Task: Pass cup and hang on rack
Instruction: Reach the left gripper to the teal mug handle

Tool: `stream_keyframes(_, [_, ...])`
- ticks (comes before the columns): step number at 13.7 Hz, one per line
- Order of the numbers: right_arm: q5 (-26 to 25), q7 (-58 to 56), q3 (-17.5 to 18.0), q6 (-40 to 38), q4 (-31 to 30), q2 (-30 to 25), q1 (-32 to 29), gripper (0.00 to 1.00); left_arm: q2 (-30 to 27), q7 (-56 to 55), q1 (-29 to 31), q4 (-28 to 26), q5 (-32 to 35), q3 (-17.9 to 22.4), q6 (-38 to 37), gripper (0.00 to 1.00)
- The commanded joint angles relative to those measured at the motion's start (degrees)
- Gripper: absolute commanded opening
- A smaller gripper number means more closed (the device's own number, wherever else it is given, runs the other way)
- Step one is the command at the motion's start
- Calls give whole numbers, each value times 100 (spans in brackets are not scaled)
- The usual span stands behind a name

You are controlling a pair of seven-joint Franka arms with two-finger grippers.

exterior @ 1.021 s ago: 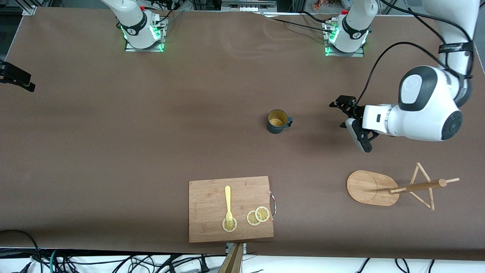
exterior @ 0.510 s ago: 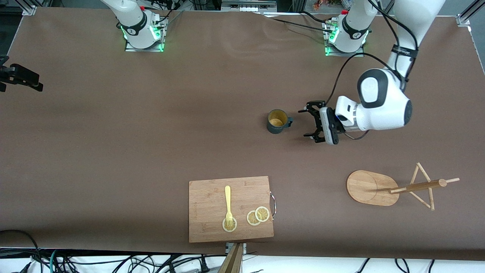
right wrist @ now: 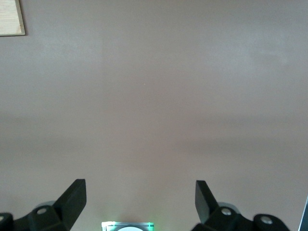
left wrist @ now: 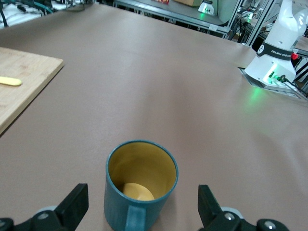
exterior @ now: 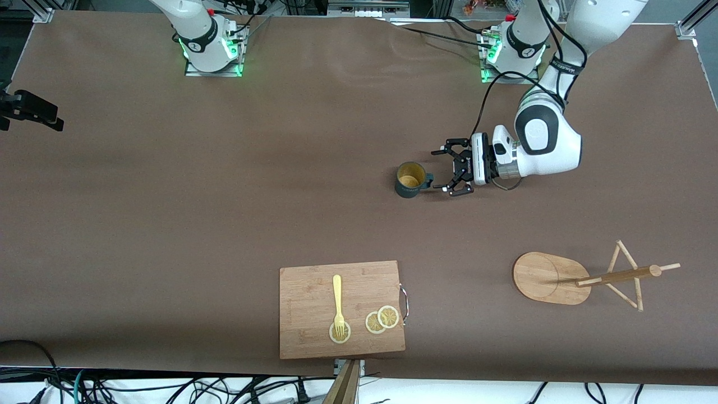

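Observation:
My left gripper will grab the cup by its handle (exterior: 428, 179) next, so that the cup's opening (exterior: 411, 175) stays free to slide onto the rack.
The cup (exterior: 411, 179), a dark teal mug with a yellow inside, stands upright mid-table with its handle toward the left arm's end. My left gripper (exterior: 443, 171) is open and low at the handle side, not touching the cup. In the left wrist view the cup (left wrist: 141, 168) sits just ahead of the left gripper (left wrist: 142, 193), between the lines of its two fingers, handle toward the camera. The rack (exterior: 583, 278) stands nearer the front camera, toward the left arm's end. My right gripper (right wrist: 139, 192) is open and empty, high over bare table by its own base.
A wooden cutting board (exterior: 341, 308) lies near the front edge with a yellow fork (exterior: 337, 300) and several lemon slices (exterior: 381, 320) on it. The board's corner shows in the left wrist view (left wrist: 19, 82). The arm bases (exterior: 210, 47) stand along the back edge.
My left arm has swung from above the rack's end of the table over to the cup, and its open gripper has turned to face the handle. The cup and rack have not moved.

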Motion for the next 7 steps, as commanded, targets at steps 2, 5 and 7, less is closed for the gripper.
stream_keyframes(2, [-20,116,223,53,-380,-341,-173,100,806,1807,144,104,-1079,-37,-28,100])
stream_keyframes(5, [-3,98,223,53,-380,-324,-199,100,1061,2153,276,121,-1178,-37,-115,100])
stream_keyframes(7, [6,142,223,53,-363,-307,-225,100,1421,2530,372,349,-1187,-37,-422,75])
